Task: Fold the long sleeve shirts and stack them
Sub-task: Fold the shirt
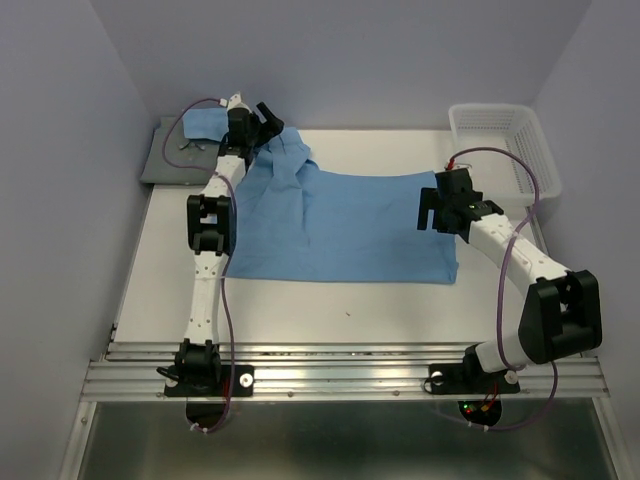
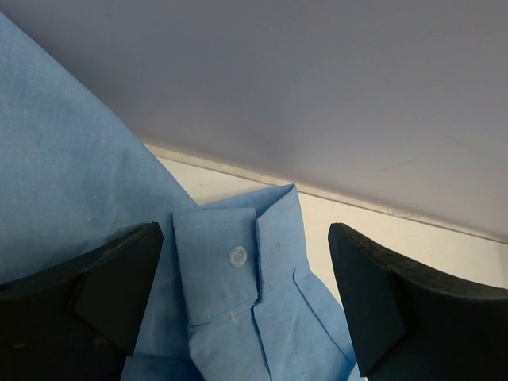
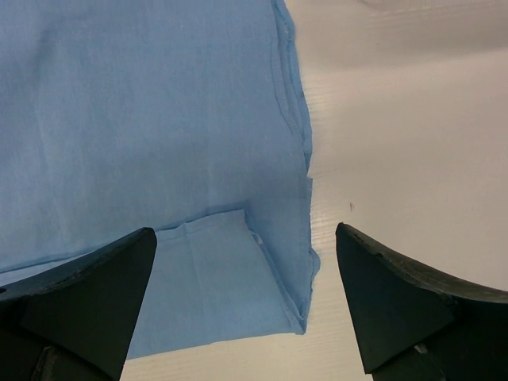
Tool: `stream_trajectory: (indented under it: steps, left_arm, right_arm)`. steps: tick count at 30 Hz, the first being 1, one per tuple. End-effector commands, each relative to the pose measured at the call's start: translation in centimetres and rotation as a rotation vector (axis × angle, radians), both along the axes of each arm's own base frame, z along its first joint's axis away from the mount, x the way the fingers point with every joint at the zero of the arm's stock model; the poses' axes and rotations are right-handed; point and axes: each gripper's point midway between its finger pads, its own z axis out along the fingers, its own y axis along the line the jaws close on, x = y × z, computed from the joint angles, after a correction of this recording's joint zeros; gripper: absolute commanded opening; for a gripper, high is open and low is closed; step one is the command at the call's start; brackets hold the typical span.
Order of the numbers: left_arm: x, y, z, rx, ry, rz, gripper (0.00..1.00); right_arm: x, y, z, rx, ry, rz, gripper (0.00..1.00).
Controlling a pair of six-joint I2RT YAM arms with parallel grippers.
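The sleeve has to go across the sky-blue shirt's body for folding. My left gripper should grab the sky-blue shirt's sleeve by its buttoned cuff (image 1: 279,138) (image 2: 226,266) next.
The sky-blue shirt (image 1: 340,225) lies spread on the white table, its sleeve end bunched at the back left. My left gripper (image 1: 262,118) is open above that sleeve; in the left wrist view the buttoned cuff (image 2: 226,266) lies between the open fingers (image 2: 119,290). A patch of blue cloth lies on the grey shirt (image 1: 170,160), which sits folded at the back left corner. My right gripper (image 1: 432,210) is open over the blue shirt's right edge; the right wrist view shows a folded corner of the shirt (image 3: 238,278) between its fingers (image 3: 397,302).
A white plastic mesh basket (image 1: 505,145) stands at the back right. The back wall (image 2: 317,95) is close behind the left gripper. The table's metal front rail (image 1: 340,365) carries both arm bases.
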Motion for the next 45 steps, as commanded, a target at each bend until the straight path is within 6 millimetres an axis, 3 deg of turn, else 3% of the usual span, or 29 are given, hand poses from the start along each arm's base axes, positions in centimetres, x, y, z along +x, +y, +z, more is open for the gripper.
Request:
stream_trajectory:
  steps: [1, 8, 14, 18, 19, 20, 23, 27, 28, 29, 30, 35, 36, 37, 38, 39, 40, 41, 42, 43, 45]
  left_arm:
    - [0.6, -0.8, 4.0, -0.024, -0.088, -0.012, 0.99]
    - [-0.8, -1.6, 1.1, -0.048, 0.024, -0.034, 0.98]
    - [-1.2, -2.6, 1.9, -0.032, -0.004, -0.054, 0.87]
    - [-0.8, -2.6, 2.8, -0.032, -0.038, -0.044, 0.38]
    - [-0.8, -2.5, 3.0, -0.031, -0.039, -0.040, 0.10]
    - [-0.9, -2.5, 3.1, -0.024, -0.038, -0.038, 0.00]
    - [-1.2, -2.1, 4.6, 0.004, -0.063, -0.016, 0.00]
    - [-1.9, -1.7, 8.4, 0.050, -0.119, -0.005, 0.00]
    - [-2.3, -1.8, 10.6, 0.054, -0.150, -0.009, 0.00]
    - [-2.6, -1.8, 11.6, 0.062, -0.161, -0.012, 0.00]
    - [-3.1, -1.6, 14.5, 0.074, -0.203, -0.011, 0.00]
    - [-5.9, -1.8, 18.9, 0.098, -0.252, -0.009, 0.00]
    - [-6.8, -1.9, 21.0, 0.095, -0.280, -0.014, 0.00]
    - [-7.4, -1.9, 20.0, 0.097, -0.253, -0.015, 0.00]
    - [-8.5, -2.0, 22.1, 0.094, -0.278, -0.014, 0.00]
    - [-9.3, -2.1, 22.8, 0.091, -0.287, -0.010, 0.00]
    - [-10.1, -2.5, 21.5, 0.097, -0.270, -0.017, 0.00]
    - [-10.8, -2.4, 21.9, 0.098, -0.279, -0.017, 0.00]
    - [-12.2, -2.9, 24.3, 0.094, -0.323, -0.025, 0.00]
    - [-13.0, -3.2, 23.5, 0.104, -0.313, -0.034, 0.00]
    - [-13.7, -3.7, 24.6, 0.132, -0.341, -0.018, 0.00]
  right_arm:
    - [1.2, -0.3, 2.4, -0.033, -0.060, -0.004, 1.00]
    - [1.1, -0.4, 2.6, -0.038, -0.059, -0.004, 1.00]
    - [0.6, -0.5, 2.8, -0.037, -0.064, -0.003, 1.00]
    - [0.2, -0.6, 2.9, -0.035, -0.066, -0.006, 1.00]
    - [0.1, -0.7, 3.0, -0.036, -0.067, -0.009, 1.00]
    - [-0.1, -0.6, 3.0, -0.034, -0.064, -0.008, 1.00]
    - [-0.3, -0.6, 3.2, -0.024, -0.071, -0.007, 1.00]
    - [-0.4, -0.4, 3.1, -0.014, -0.071, 0.000, 1.00]
    - [-0.4, -0.3, 3.1, -0.011, -0.072, 0.004, 1.00]
    - [-0.3, -0.2, 3.2, -0.009, -0.073, 0.009, 1.00]
    - [-0.3, -0.2, 3.3, -0.006, -0.076, 0.011, 1.00]
    - [-0.4, 0.4, 3.6, 0.021, -0.093, 0.037, 1.00]
    - [-0.5, 0.4, 3.8, 0.024, -0.095, 0.041, 1.00]
    - [-0.7, 0.4, 3.8, 0.025, -0.094, 0.039, 1.00]
    - [-0.8, 0.3, 4.2, 0.028, -0.105, 0.037, 1.00]
    - [-0.9, 0.3, 4.3, 0.027, -0.108, 0.038, 1.00]
    - [-1.0, 0.3, 4.5, 0.032, -0.114, 0.037, 1.00]
    - [-1.2, 0.3, 4.7, 0.034, -0.121, 0.039, 1.00]
    - [-1.2, 0.4, 5.0, 0.040, -0.129, 0.044, 1.00]
    - [-1.4, 0.5, 5.5, 0.050, -0.142, 0.046, 1.00]
    - [-1.4, 0.8, 5.9, 0.066, -0.154, 0.059, 1.00]
